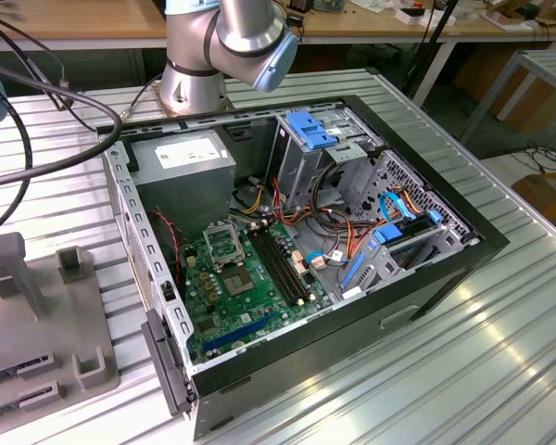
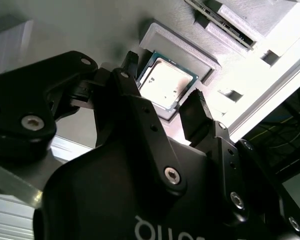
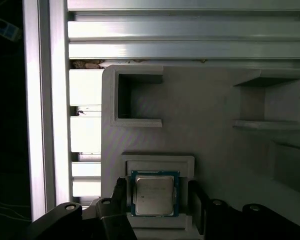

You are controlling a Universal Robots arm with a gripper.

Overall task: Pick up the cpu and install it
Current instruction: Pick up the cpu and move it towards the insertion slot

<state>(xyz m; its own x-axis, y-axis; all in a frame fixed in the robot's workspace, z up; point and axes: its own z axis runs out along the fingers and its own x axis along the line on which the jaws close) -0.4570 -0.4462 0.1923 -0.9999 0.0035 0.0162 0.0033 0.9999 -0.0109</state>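
Note:
The gripper grabs the cpu by its opposite side edges next at the holder's open pocket, because the holder's sides stand close against the cpu's ends.
The cpu (image 3: 154,194) (image 2: 165,82), a small square chip with a silver top and a thin green rim, lies flat in a raised pocket of a grey holder block (image 3: 205,125) (image 2: 175,42). My gripper (image 3: 158,186) (image 2: 162,77) is open just above it. One black finger (image 3: 196,195) (image 2: 194,112) stands on each side of the chip, with a small gap to its edges. In the exterior view the open computer case (image 1: 463,250) holds the green motherboard (image 1: 232,297) with its square metal socket frame (image 1: 224,246).
The grey holder block (image 1: 37,315) sits at the exterior view's left on a ribbed aluminium table (image 1: 463,371). The arm's base (image 1: 195,74) stands behind the case. Inside the case are a power supply (image 1: 185,162), a drive cage (image 1: 315,148) and loose cables (image 1: 352,236).

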